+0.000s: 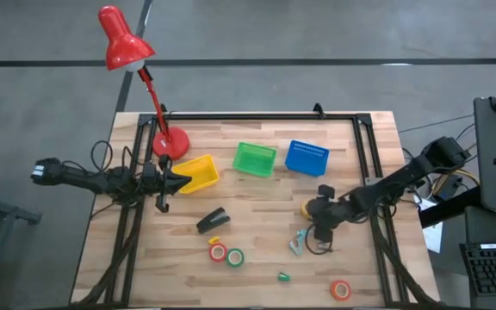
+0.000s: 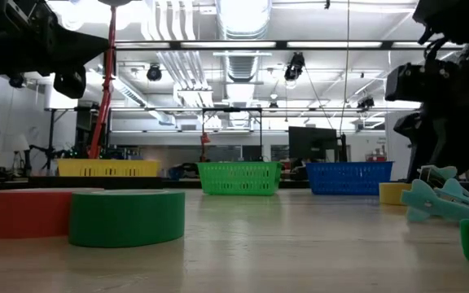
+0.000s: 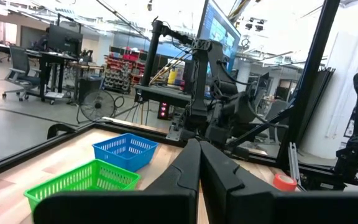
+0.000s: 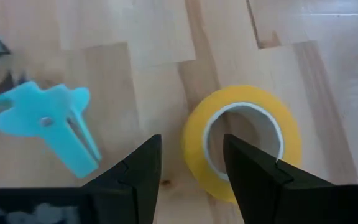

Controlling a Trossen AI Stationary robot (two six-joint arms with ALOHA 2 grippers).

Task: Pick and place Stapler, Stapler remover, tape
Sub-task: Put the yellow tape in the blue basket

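Observation:
My right gripper should take hold of the yellow tape roll by its ring wall [image 1: 305,209], so that it can put the roll in the blue basket [image 1: 306,158].
The black stapler [image 1: 213,220] lies flat on the table's middle. The light blue stapler remover [image 1: 298,243] [image 4: 48,121] lies right of it. A yellow tape roll [image 1: 306,209] [image 4: 241,140] lies flat beside the remover. My right gripper [image 1: 317,215] [image 4: 191,168] is open and slants down over this roll, one finger above its hole and one outside its wall. A red roll [image 1: 218,251], a green roll [image 1: 234,257] and an orange roll [image 1: 341,290] lie flat near the front edge. My left gripper [image 1: 179,181] [image 3: 199,168] waits shut by the yellow basket.
Yellow [image 1: 198,173], green [image 1: 255,159] and blue [image 1: 306,158] baskets stand in a row at the back. A red desk lamp [image 1: 170,142] stands at the back left. A tiny green lump [image 1: 283,276] lies near the front. A dark frame [image 1: 248,115] borders the table.

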